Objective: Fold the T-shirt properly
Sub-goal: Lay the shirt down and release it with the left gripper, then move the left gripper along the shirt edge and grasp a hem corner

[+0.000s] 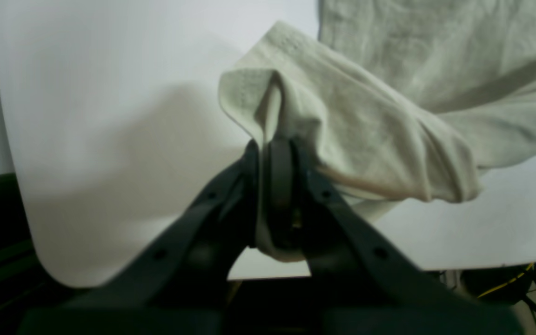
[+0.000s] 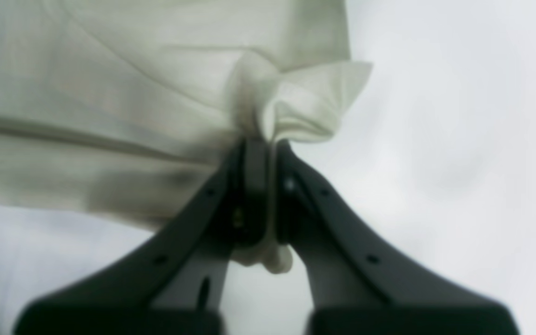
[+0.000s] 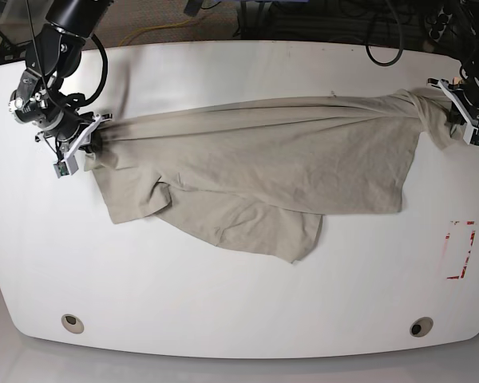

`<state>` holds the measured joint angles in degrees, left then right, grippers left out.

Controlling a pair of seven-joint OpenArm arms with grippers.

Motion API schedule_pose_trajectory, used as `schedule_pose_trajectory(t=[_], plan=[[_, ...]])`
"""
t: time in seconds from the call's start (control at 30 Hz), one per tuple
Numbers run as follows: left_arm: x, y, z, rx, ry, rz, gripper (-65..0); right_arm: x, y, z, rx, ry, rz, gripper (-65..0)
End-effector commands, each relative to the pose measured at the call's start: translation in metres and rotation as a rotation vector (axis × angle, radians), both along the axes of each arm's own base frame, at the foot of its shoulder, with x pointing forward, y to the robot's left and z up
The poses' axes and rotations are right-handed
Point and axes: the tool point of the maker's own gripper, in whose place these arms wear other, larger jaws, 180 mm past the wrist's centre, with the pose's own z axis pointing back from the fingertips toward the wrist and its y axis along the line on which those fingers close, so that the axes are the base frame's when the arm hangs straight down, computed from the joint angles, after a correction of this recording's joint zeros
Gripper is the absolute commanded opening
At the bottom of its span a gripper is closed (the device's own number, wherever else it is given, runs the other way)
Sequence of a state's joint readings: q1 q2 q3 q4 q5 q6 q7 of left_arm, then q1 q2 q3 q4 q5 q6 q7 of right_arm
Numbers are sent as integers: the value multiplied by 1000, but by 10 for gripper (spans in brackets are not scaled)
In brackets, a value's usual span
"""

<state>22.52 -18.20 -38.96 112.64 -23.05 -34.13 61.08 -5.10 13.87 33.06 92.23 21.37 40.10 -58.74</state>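
The T-shirt's bunched corner [image 1: 271, 100] in my left gripper hangs above the white table, and much of the shirt already lies spread there, so it is time to let go now: the corner would drop onto the table.
The beige T-shirt [image 3: 263, 159] hangs stretched between both grippers across the white table, its lower part and a sleeve draped on the surface. My left gripper [image 1: 272, 144] is shut on a bunched corner of the T-shirt [image 1: 342, 125]; in the base view it is at the far right [image 3: 455, 108]. My right gripper [image 2: 261, 142] is shut on another bunched corner of the T-shirt [image 2: 156, 93]; in the base view it is at the far left [image 3: 92, 137].
The white table [image 3: 223, 303] has two round holes near its front edge, one on the left [image 3: 73, 322] and one on the right [image 3: 419, 326]. A red marked rectangle [image 3: 461, 250] lies at the right. Cables run beyond the far edge.
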Motion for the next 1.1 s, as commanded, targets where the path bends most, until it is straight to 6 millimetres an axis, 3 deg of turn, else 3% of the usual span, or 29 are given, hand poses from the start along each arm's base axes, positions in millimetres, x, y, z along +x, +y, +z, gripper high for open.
schedule_pose_trajectory(t=[0.0, 0.2, 0.33, 0.5, 0.6, 0.83, 0.93, 1.07], plan=[[2, 7, 1, 8, -4, 6, -606, 4, -7, 11, -18, -39, -2, -650], [4, -5, -8, -14, 21, -32, -283, 0, -6, 8, -16, -28, -2, -650], [5, -17, -13, -27, 35, -77, -164, -1, -6, 8, -17, -27, -1, -650], [6, -28, -14, -15, 46, -174, -165, -1, -6, 8, -17, -27, -1, -650], [19, -27, -6, -10, 11, -169, -165, 0, -6, 8, -15, -31, -2, -650], [69, -23, 15, -38, -97, -122, -165, 2, -1, 8, -2, -37, -3, -650], [90, -15, 9, -111, -113, -54, -164, 6, 6, 8, 17, -46, -5, -650], [130, -30, -13, -236, -81, -56, -164, 9, 9, 9, 24, -53, -6, -650]])
